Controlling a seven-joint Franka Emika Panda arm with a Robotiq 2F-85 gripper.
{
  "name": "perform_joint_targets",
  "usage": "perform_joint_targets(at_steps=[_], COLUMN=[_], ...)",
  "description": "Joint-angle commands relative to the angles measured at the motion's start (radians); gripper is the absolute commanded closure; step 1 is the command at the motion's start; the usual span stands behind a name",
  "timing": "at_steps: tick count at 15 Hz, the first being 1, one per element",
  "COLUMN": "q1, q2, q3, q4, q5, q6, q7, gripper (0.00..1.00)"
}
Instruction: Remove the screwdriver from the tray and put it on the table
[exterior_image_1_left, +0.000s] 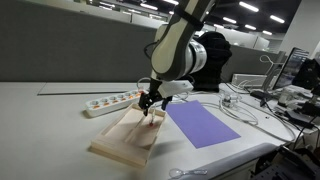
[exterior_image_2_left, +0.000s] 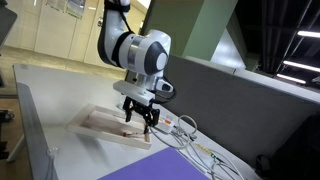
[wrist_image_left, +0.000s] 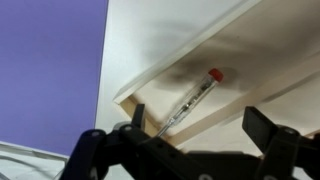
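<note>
I am not ready to close my gripper on the screwdriver (exterior_image_1_left: 153, 121) (wrist_image_left: 190, 100) yet and need to lower it first, because the screwdriver's red cap shows below my open fingertips in an exterior view.
The beige tray (exterior_image_1_left: 118, 140) lies on the pale table (exterior_image_1_left: 50, 120), and both exterior views show it (exterior_image_2_left: 100, 125). The screwdriver (wrist_image_left: 190, 100) lies slantwise in the tray near one end, with a red cap and a clear handle. It appears as a small red mark in the exterior views (exterior_image_1_left: 151, 118) (exterior_image_2_left: 125, 131). My gripper (wrist_image_left: 200, 125) is open and hovers just above the tray's end with its fingers on either side of the screwdriver's tip end, holding nothing. It shows in both exterior views (exterior_image_1_left: 152, 104) (exterior_image_2_left: 140, 118).
A flat purple sheet (exterior_image_1_left: 200, 125) lies on the table beside the tray, also in the wrist view (wrist_image_left: 50, 70). A white power strip (exterior_image_1_left: 112, 101) lies behind the tray. Cables (exterior_image_1_left: 245, 100) and monitors crowd the far side. A grey partition (exterior_image_2_left: 250, 100) borders the table.
</note>
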Motion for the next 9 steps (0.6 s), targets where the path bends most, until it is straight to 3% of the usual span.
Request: perform_joint_targets(at_steps=[1, 9], q1=[0.032, 0.076], q2=[0.028, 0.069], q3=[-0.021, -0.068], q4=[0.014, 0.038], q5=[0.042, 0.056], q6=[0.025, 0.032], q7=[0.007, -0.005], gripper=[0.0, 0.0])
